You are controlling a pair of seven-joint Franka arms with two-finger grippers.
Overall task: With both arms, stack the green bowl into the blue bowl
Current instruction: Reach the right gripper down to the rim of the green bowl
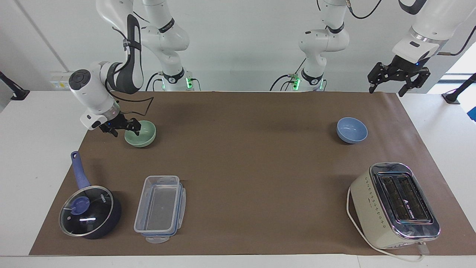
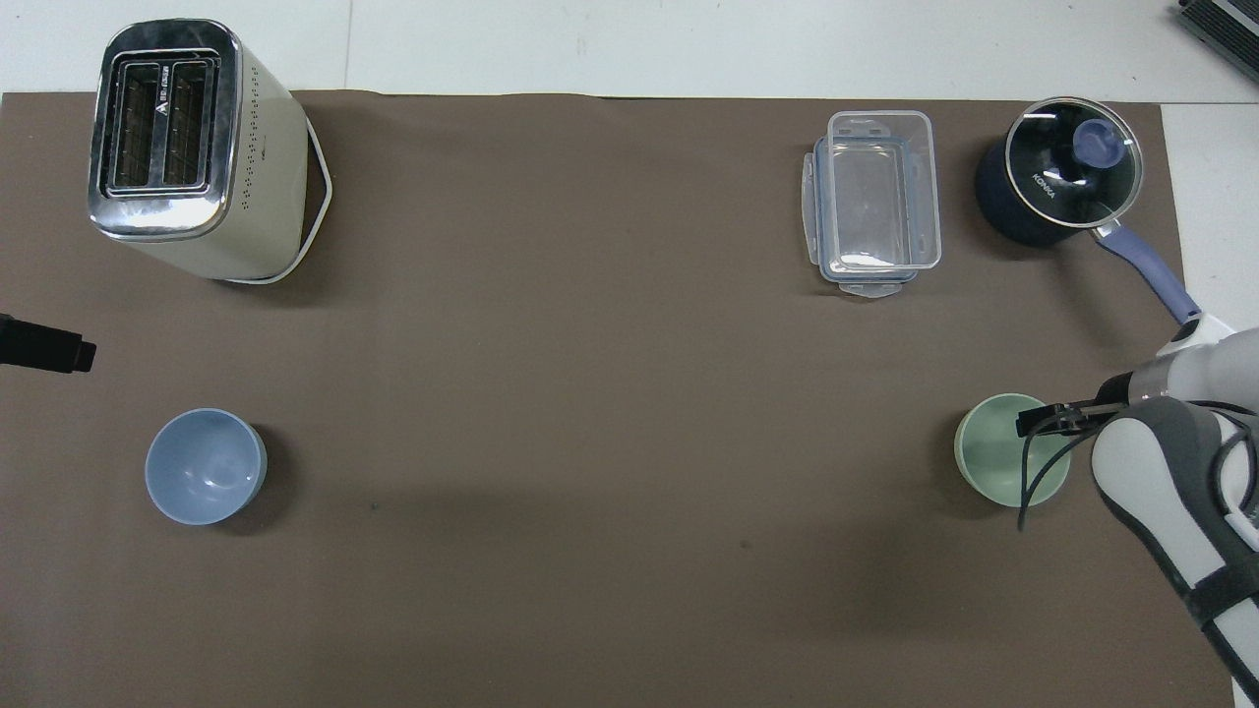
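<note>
I need to grab the blue bowl by its rim (image 2: 207,411) next with my left gripper, so I can move it from the side of the table to the middle, where the green bowl (image 2: 995,464) can be stacked into it.
The green bowl (image 1: 144,136) (image 2: 995,464) stands upright on the brown mat toward the right arm's end of the table. My right gripper (image 1: 124,130) (image 2: 1049,421) is down at its rim and open, one finger inside the bowl and the other outside it. The blue bowl (image 1: 351,130) (image 2: 205,466) sits upright and untouched toward the left arm's end. My left gripper (image 1: 386,91) hangs open and holding nothing in the air over the mat's corner at that end, where the left arm waits.
A dark saucepan with a glass lid (image 1: 89,212) and a clear plastic container (image 1: 160,208) lie farther from the robots than the green bowl. A cream toaster (image 1: 396,204) stands farther out than the blue bowl. The brown mat (image 1: 253,156) covers the table.
</note>
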